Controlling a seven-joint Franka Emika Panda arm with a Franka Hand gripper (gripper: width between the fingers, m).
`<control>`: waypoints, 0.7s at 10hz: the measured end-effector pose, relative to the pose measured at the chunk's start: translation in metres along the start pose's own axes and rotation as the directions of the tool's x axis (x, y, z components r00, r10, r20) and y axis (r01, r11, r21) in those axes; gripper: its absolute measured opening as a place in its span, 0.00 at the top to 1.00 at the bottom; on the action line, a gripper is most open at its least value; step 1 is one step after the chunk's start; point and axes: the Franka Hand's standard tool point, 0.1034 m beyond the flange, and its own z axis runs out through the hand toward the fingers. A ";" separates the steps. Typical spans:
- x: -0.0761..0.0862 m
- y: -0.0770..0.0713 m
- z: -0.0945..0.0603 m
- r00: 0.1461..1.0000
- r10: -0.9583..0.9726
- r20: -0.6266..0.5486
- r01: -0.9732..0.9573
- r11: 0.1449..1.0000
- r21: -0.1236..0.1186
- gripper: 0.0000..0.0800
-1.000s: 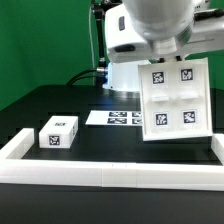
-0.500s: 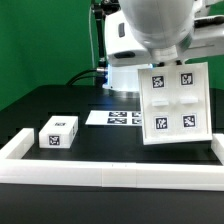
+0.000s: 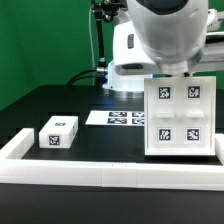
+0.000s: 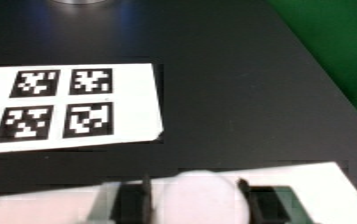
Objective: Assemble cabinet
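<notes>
The cabinet's lower edge meets the table behind the white bar in the exterior view, so the cabinet would stand. It is now time to release the cabinet.
My gripper (image 3: pixel 172 70) is shut on the top edge of a large white cabinet panel (image 3: pixel 181 117) with four square tags. The panel hangs upright and square-on at the exterior view's right, its lower edge close to the table and behind the rail. In the wrist view the two dark fingers (image 4: pixel 136 198) flank a white rounded part of the panel (image 4: pixel 193 205), with my gripper (image 4: pixel 191 192) closed on it. A small white cabinet block (image 3: pixel 58 132) with tags sits on the black table at the exterior view's left, far from the gripper.
The marker board (image 3: pixel 122 118) lies flat on the table behind centre and also shows in the wrist view (image 4: pixel 65 105). A long low white rail (image 3: pixel 100 172) runs along the front, with ends that run back along the table at both sides. A green backdrop stands behind.
The held panel has moved toward the exterior view's right and turned from tilted to squarely upright. The arm shifted right with it. The small block has not moved.
</notes>
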 end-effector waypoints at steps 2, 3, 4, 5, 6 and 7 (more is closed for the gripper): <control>0.001 -0.003 0.001 1.000 -0.003 0.012 0.003 1.000 -0.007 0.72; 0.001 -0.003 0.002 1.000 -0.003 0.013 0.004 1.000 -0.009 0.72; 0.001 -0.003 0.002 1.000 -0.007 0.013 0.007 1.000 -0.008 0.72; 0.001 -0.004 0.002 1.000 -0.009 0.014 0.009 1.000 -0.008 0.60; 0.000 -0.004 0.002 1.000 -0.009 0.015 0.010 1.000 -0.009 0.42; 0.000 -0.004 0.002 1.000 -0.011 0.016 0.011 1.000 -0.009 0.27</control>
